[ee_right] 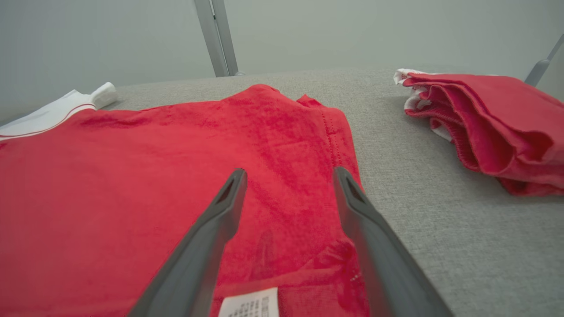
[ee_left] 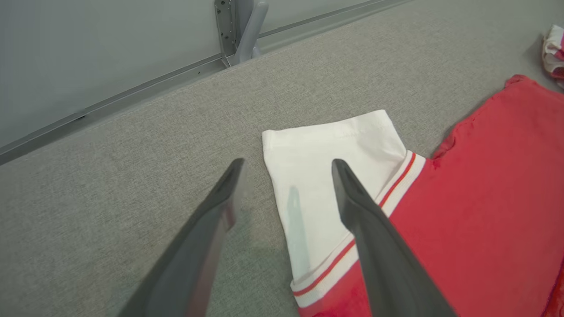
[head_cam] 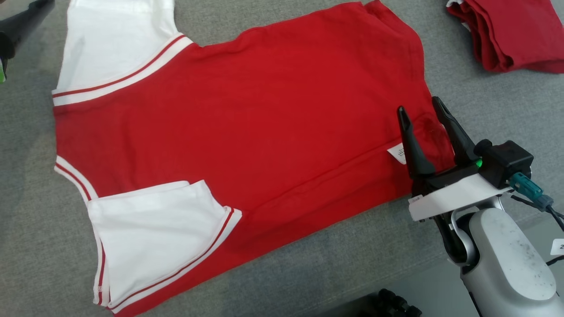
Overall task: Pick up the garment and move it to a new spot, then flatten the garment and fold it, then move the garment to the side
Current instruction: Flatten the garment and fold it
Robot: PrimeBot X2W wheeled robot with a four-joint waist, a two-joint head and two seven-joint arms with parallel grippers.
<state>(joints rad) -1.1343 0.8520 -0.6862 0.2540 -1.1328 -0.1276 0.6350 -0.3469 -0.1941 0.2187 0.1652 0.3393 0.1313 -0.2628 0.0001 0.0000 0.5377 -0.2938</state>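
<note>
The left gripper pinches the far white sleeve by its cuff corner (head_cam: pixel 75 3) next, to fold the shirt over its red body (head_cam: pixel 275 121).
The garment (head_cam: pixel 264 114) is a red shirt with white sleeves, spread flat on the grey table (head_cam: pixel 493 105). Its near sleeve (head_cam: pixel 154 233) is folded in over the red body, and the far sleeve (head_cam: pixel 110 44) lies stretched out. My right gripper (head_cam: pixel 419 105) stands open over the hem's near corner, beside the white label (head_cam: pixel 398 153); nothing lies between its fingers (ee_right: pixel 289 171). My left gripper (ee_left: pixel 286 163) is open and empty, hovering above the edge of the far white sleeve (ee_left: pixel 335 176). A dark part of my left arm (head_cam: pixel 22 22) shows at the top left.
A second red garment (head_cam: pixel 515 35) lies folded in a pile at the table's far right (ee_right: pixel 493 119). Bare grey cloth surrounds the shirt. A metal post (ee_right: pixel 216 39) and a pale wall stand behind the table's far edge.
</note>
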